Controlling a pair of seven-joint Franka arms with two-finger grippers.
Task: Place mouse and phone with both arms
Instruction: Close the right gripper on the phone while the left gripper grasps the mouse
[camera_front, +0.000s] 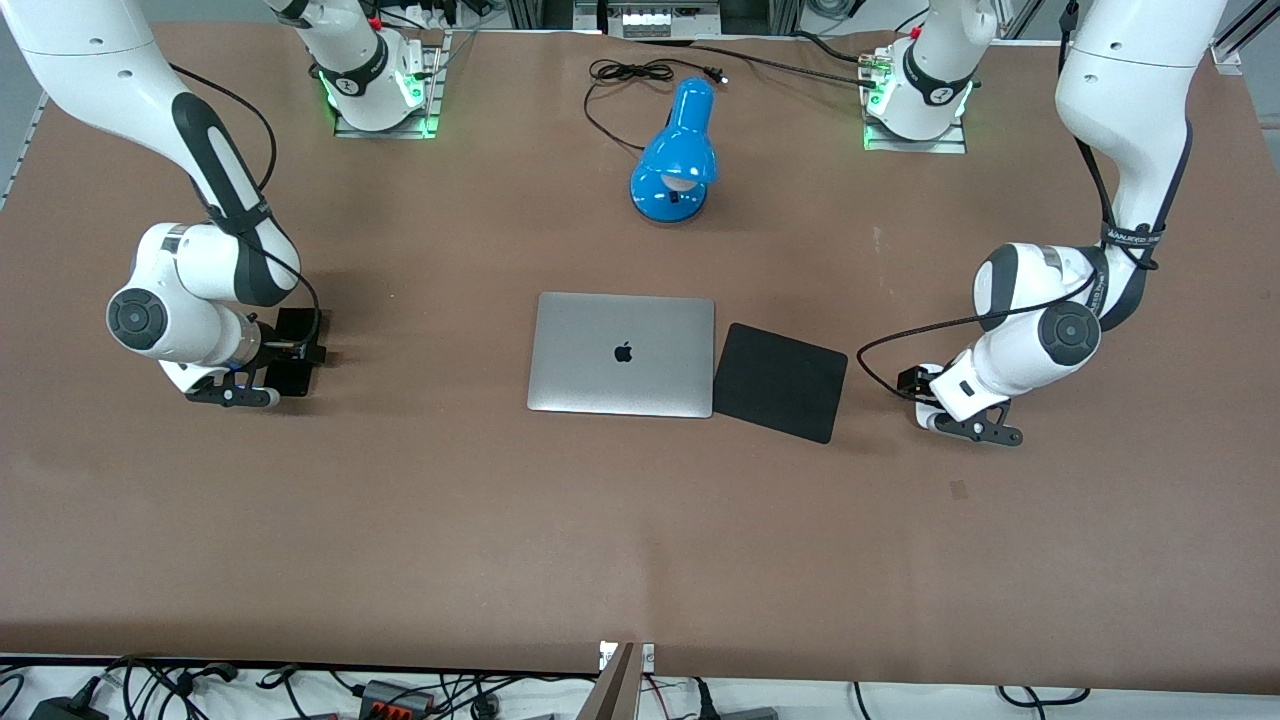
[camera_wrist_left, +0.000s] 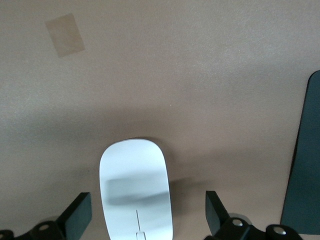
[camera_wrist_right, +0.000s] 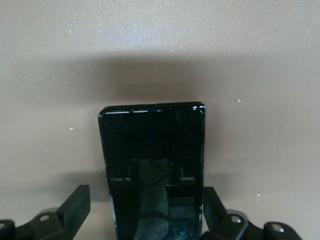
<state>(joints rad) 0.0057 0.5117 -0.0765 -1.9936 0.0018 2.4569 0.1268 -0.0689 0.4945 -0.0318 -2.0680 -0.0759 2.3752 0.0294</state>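
Note:
I need to grab the white mouse by its long sides with my left gripper, so that I can place it on the black mouse pad (camera_front: 780, 384).
The white oval mouse (camera_wrist_left: 135, 187) lies flat on the brown table, between the spread fingers (camera_wrist_left: 76, 216) of my left gripper (camera_wrist_left: 145, 220), which is open and low over it toward the left arm's end of the table. In the front view the left gripper (camera_front: 920, 388) covers most of the mouse. The black glossy phone (camera_wrist_right: 152, 160) lies flat between the fingers (camera_wrist_right: 75, 210) of my right gripper (camera_wrist_right: 145, 215), also open, with a gap on one side and a finger right at its edge on the other. In the front view the phone (camera_front: 298, 328) shows under the right gripper (camera_front: 285, 358) toward the right arm's end.
A closed silver laptop (camera_front: 621, 353) sits mid-table with a black mouse pad (camera_front: 780, 382) beside it, toward the left arm's end; the pad's edge (camera_wrist_left: 306, 165) shows near the mouse. A blue desk lamp (camera_front: 677, 155) with its cord lies near the bases. A tape patch (camera_wrist_left: 65, 35) marks the table.

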